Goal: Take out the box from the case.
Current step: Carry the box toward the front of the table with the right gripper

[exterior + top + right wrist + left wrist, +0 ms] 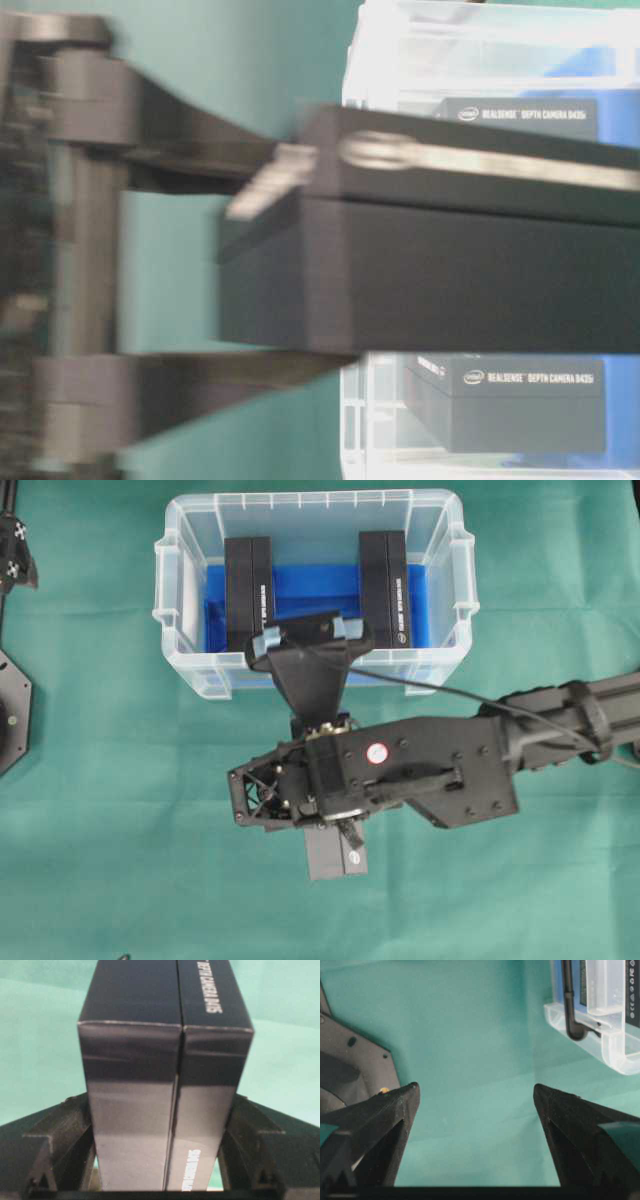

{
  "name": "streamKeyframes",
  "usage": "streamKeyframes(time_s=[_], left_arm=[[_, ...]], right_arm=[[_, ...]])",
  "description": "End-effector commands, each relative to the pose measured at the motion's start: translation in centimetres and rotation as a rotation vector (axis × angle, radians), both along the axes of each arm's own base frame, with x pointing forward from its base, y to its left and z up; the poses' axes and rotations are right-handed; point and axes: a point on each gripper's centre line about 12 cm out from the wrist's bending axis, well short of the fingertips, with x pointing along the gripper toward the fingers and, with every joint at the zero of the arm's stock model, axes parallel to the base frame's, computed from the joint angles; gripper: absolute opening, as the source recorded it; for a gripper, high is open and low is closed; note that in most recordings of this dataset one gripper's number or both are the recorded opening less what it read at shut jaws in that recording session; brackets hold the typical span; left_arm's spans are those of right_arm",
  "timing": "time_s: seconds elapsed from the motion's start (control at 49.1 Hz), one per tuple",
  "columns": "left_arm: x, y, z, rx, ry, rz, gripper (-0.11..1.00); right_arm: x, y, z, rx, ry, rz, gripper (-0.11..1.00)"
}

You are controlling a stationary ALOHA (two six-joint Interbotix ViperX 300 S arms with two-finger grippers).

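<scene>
The lower end of the black box hangs above the green cloth in the overhead view, so it's too early for my right gripper to let go of the box. I should lower it about 10 cm first, until that end is on the cloth, and only then open the gripper.
The case [180, 600], a clear plastic bin lined with blue cloth, stands at the back of the green table. Two black boxes stand inside it, one on the left [249, 590] and one on the right [385, 585]. A third black box [335, 860] is outside the case, in front of it over the cloth. My right gripper [333, 830] is shut on that box. In the right wrist view the box [165, 1060] fills the space between both fingers [65, 1130]. My left gripper [476, 1087] is open over bare cloth with nothing in it, left of the case corner [600, 1035].
The right arm [560, 725] reaches in from the right edge, and its cable runs across the case's front rim. A black base plate [10, 710] sits at the left edge, also seen beside my left fingers [355, 1060]. The green cloth [120, 860] covers the table.
</scene>
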Motion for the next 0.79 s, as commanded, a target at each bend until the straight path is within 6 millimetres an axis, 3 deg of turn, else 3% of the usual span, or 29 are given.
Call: streamKeyframes(time_s=[0.0,0.183,0.366,0.773], left_arm=[[0.1,0.0,0.5,0.006,-0.014,-0.002,0.95],[0.0,0.0,0.4,0.006,-0.014,-0.002,0.95],[0.0,0.0,0.4,0.006,-0.012,-0.003,0.95],[0.1,0.1,0.5,0.017,-0.015,-0.005,0.95]], right_arm=[[0.0,0.3,-0.2,0.021,-0.049,0.008,0.66],[0.0,0.6,-4.9,0.054,-0.054,0.002,0.66],[-0.6,0.7,-7.7,0.026,-0.054,0.025,0.66],[-0.2,0.6,-7.9,0.027,-0.105,0.030,0.66]])
